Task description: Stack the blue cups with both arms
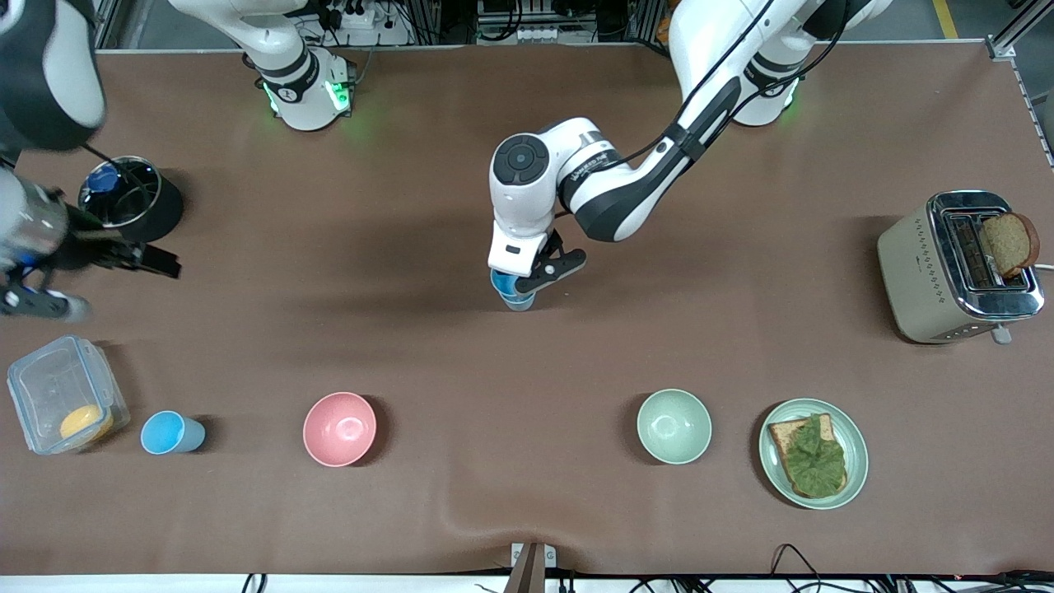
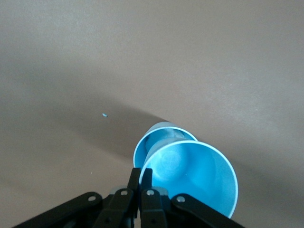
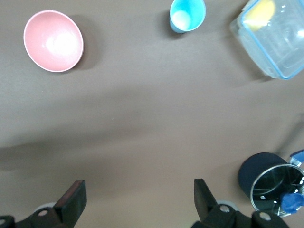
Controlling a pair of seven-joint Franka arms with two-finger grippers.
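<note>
The sky-blue cup's lower side sits inside the greyer cup's rim, so the sky-blue cup would nest there and it is time for my left gripper to let go now.
My left gripper (image 1: 537, 276) (image 2: 142, 174) is shut on the rim of a bright sky-blue cup (image 2: 199, 175) and holds it tilted at mid-table. Right against it stands a second, greyer blue cup (image 2: 160, 137); I cannot tell whether the held cup's base is inside it. In the front view the two show as one blue shape (image 1: 515, 296) under the gripper. Another sky-blue cup (image 1: 171, 432) (image 3: 187, 14) stands upright near the front edge at the right arm's end. My right gripper (image 1: 144, 257) (image 3: 137, 190) is open and empty over bare table beside a black pot.
The black pot (image 1: 132, 198) (image 3: 270, 183) has a glass lid with a blue knob. A clear lidded box (image 1: 64, 403) with something yellow sits beside the lone cup. A pink bowl (image 1: 339, 428), a green bowl (image 1: 673, 426), a plate with a sandwich (image 1: 813, 453) and a toaster (image 1: 959, 265) also stand on the table.
</note>
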